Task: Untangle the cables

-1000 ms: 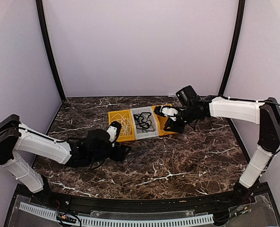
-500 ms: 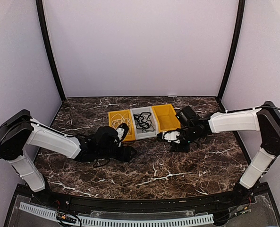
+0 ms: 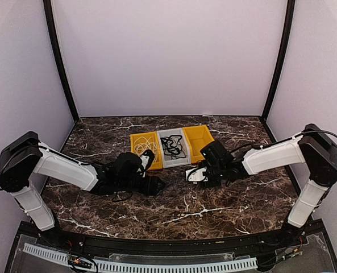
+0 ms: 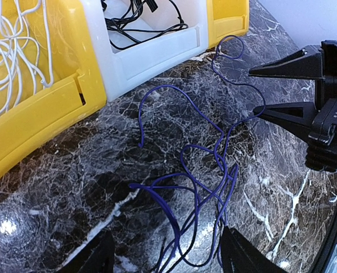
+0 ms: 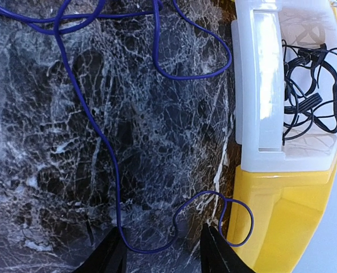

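Note:
My right gripper is open with the cable's bend dipping between its fingers, short of the curled end. It needs to close on the bend.
A thin blue-purple cable lies in loose, crossing loops on the marble table in front of the bins. My left gripper is open low over its tangled part, with loops between the fingers. My right gripper is open over the cable's other end, which curls against the right yellow bin. The right gripper also shows in the left wrist view, open. A white cable lies in the left yellow bin. A black cable lies in the white bin.
The three bins stand side by side at the table's middle back: yellow, grey-white, yellow. The right yellow bin holds nothing that I can see. Both grippers sit close together in front of them.
The right arm has swung from over the right yellow bin down and left to the table in front of the bins. The left gripper shifted slightly right, then held still.

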You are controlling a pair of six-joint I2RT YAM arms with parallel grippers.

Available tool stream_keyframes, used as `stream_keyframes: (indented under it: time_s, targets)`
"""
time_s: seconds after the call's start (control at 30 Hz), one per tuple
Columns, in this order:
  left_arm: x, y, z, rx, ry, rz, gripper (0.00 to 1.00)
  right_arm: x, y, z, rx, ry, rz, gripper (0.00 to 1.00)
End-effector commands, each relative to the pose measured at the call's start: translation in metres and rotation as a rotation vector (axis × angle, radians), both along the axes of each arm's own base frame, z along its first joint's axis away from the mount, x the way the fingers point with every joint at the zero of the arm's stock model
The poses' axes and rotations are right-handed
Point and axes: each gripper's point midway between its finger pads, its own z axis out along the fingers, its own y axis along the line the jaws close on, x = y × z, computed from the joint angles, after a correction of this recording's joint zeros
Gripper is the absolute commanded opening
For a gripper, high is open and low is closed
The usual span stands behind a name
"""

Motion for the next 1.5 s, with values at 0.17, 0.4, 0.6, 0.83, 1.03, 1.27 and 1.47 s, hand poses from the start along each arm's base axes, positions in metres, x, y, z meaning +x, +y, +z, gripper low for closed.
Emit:
stream_keyframes:
  time_s: [0.17,0.4,0.6,0.83,1.03,1.27,1.47]
  targets:
    - [0.001,0.022,0.02,-0.007,-0.065,0.054,0.67,0.008,0.017,0.001,-0.044,-0.072,0.057,0.15]
    - [-0.007,0.009,0.057,-0.115,-0.217,-0.073,0.71,-0.013,0.031,0.059,0.091,0.052,0.05,0.0]
    - [-0.041,-0.011,0.128,-0.171,-0.599,-0.233,0.71,-0.057,0.051,0.145,0.305,0.258,0.117,0.0]
    - [-0.046,-0.036,0.19,-0.255,-0.869,-0.234,0.74,-0.087,0.063,0.198,0.402,0.414,0.194,0.0]
    - [-0.03,-0.066,0.198,-0.298,-0.96,-0.205,0.55,-0.103,0.07,0.239,0.476,0.47,0.253,0.0]
    - [-0.02,-0.093,0.142,-0.238,-0.882,-0.254,0.24,-0.107,0.06,0.293,0.582,0.422,0.286,0.0]
    - [-0.028,-0.102,0.103,-0.218,-0.775,-0.327,0.07,-0.096,0.04,0.354,0.743,0.417,0.315,0.0]
